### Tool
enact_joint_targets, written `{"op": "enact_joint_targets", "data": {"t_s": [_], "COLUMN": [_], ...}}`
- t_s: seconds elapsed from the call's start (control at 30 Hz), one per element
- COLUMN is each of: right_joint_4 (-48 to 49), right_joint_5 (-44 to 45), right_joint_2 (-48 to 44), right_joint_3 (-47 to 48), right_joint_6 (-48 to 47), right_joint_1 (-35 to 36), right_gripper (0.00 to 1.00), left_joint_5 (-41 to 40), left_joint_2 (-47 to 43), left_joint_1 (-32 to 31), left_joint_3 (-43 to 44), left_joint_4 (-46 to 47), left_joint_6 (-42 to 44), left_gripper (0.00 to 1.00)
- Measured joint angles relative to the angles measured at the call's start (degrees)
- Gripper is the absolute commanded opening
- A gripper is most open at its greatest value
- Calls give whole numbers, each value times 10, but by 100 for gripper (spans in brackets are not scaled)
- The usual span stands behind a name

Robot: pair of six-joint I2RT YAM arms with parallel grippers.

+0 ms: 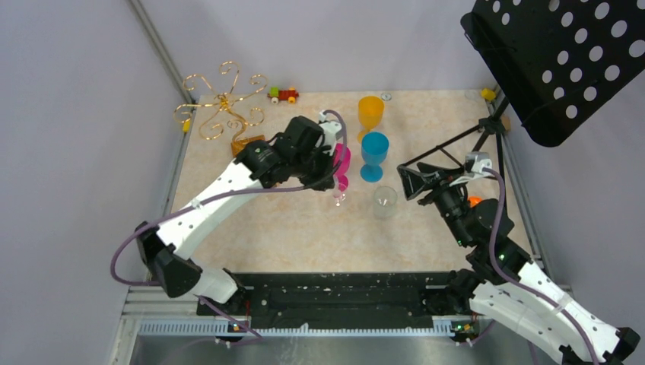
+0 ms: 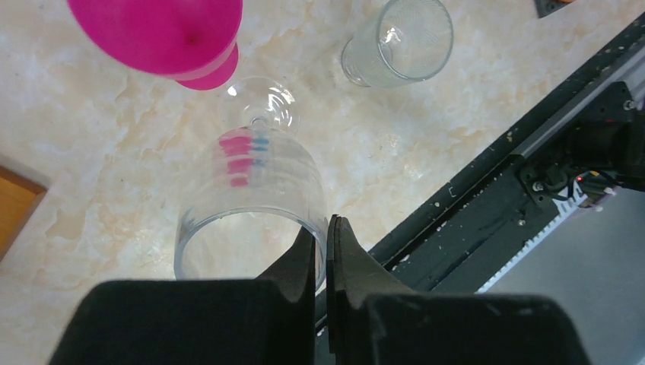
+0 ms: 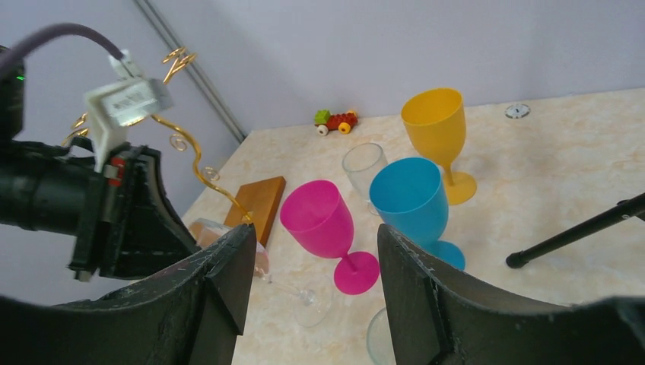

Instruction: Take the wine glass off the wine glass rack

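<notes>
The wine glass still slants over the table, so it is too early to open. My left gripper should go about 7 cm down and about 4 cm to the right first to set the wine glass with its foot [image 1: 339,199] flat on the table, then open.
My left gripper [image 1: 332,166] is shut on the rim of a clear wine glass [image 2: 251,190], one finger inside the bowl and one outside. The glass hangs tilted over the tabletop, its foot [image 3: 308,301] low beside the pink goblet [image 1: 342,163]. I cannot tell whether the foot touches the table. The wine glass rack [image 1: 220,103], gold wire with curled arms on a brown wooden base [image 3: 258,201], stands at the back left, apart from the glass, with no glass on the arms that show. My right gripper [image 1: 414,182] is open and empty, to the right of the goblets.
A blue goblet [image 1: 373,154] and an orange goblet [image 1: 370,114] stand mid-table. A clear tumbler [image 1: 385,201] sits in front of them. Another clear glass [image 3: 363,167] shows behind the blue goblet. A toy train [image 1: 283,94] lies at the back. A black music stand [image 1: 555,61] overhangs the right.
</notes>
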Motion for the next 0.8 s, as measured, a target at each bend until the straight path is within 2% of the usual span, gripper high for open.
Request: {"op": "enact_joint_targets", "data": {"t_s": [0.27, 0.4, 0.8], "right_joint_4": [-11, -12, -23], "right_joint_5": [23, 25, 31], "right_joint_2": [-31, -38, -56], "right_joint_3": [0, 0, -5], "right_joint_6": [0, -1, 3], "right_joint_1": [0, 0, 0], "right_gripper": [61, 61, 61], "left_joint_5": [-94, -125, -137], "left_joint_2": [155, 205, 218], "left_joint_1": [-71, -99, -107], "left_joint_3": [94, 127, 136], "left_joint_4": [-41, -64, -95], "left_joint_6": [-2, -2, -2], "left_gripper": [0, 0, 0]}}
